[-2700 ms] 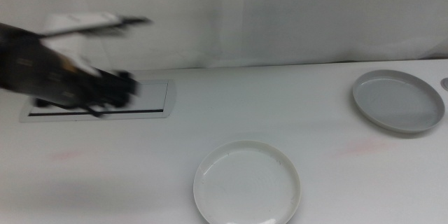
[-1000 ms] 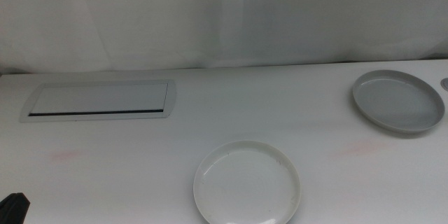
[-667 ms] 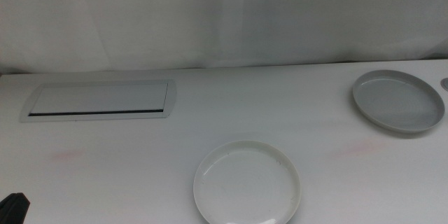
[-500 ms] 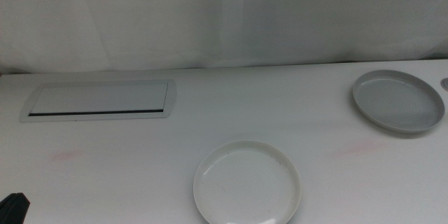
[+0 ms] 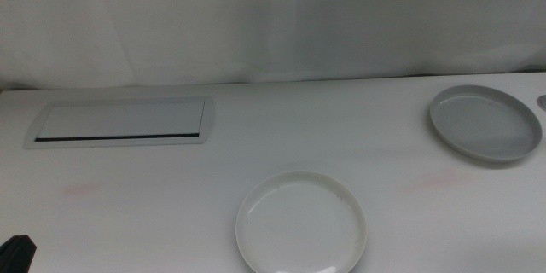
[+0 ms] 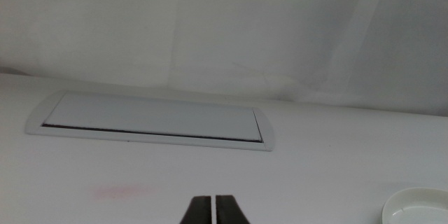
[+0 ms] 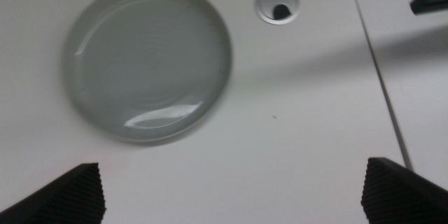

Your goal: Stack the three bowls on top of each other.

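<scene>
I will next pinch the grey bowl by its thin raised rim [image 5: 539, 130] with my right gripper, because the grey bowl's round body [image 5: 485, 124] is too wide for my fingers.
A white bowl [image 5: 300, 223] sits near the table's front, at the middle. Its rim also shows in the left wrist view [image 6: 418, 207]. A light grey bowl [image 5: 485, 123] sits at the far right, and it shows from above in the right wrist view [image 7: 148, 60]. The pale mint green bowl is out of view. My left gripper [image 6: 215, 210] is shut and empty, low over bare table. It shows only as a dark tip at the front left corner [image 5: 16, 253]. My right gripper [image 7: 234, 196] is open and empty, above the table beside the grey bowl.
A flat white panel with a dark slot [image 5: 119, 122] lies at the back left, and it shows in the left wrist view [image 6: 150, 117]. A round cable hole [image 7: 278, 4] lies next to the grey bowl. A white curtain hangs behind the table.
The left arm, which was blurred above the panel 2.7 s ago, has drawn back to the front left corner. Nothing but my right arm has moved over the last second.
</scene>
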Controlling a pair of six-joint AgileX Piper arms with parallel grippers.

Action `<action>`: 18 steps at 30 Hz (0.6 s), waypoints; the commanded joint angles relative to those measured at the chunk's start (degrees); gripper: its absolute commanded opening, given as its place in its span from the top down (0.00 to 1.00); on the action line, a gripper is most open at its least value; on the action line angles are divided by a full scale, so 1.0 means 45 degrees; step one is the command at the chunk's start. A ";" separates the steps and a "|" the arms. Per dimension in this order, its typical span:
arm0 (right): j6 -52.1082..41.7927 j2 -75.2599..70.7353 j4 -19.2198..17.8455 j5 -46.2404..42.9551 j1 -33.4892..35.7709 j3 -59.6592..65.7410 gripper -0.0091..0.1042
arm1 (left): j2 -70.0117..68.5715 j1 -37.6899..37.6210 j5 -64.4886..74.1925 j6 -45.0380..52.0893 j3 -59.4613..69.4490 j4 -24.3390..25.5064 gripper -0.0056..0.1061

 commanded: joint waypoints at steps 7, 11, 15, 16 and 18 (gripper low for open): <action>-0.0784 0.2211 0.0456 -0.0881 -0.1463 -0.0593 0.02 | -0.0104 0.0049 -0.0021 0.0019 0.0066 -0.0046 0.98; -0.0729 0.3229 0.0456 -0.1556 -0.1463 -0.0593 0.02 | -0.0104 0.0049 -0.0021 0.0019 0.0066 -0.0046 0.98; -0.0740 0.4354 0.0456 -0.2349 -0.1463 -0.0627 0.02 | -0.0104 0.0049 -0.0021 0.0019 0.0066 -0.0046 0.98; -0.0806 0.4685 0.0456 -0.2462 -0.1463 -0.0699 0.02 | -0.0104 0.0049 -0.0021 0.0019 0.0066 -0.0046 0.98; -0.0930 0.5325 0.0456 -0.2572 -0.1463 -0.0972 0.02 | -0.0104 0.0049 -0.0021 0.0053 0.0066 -0.0046 0.98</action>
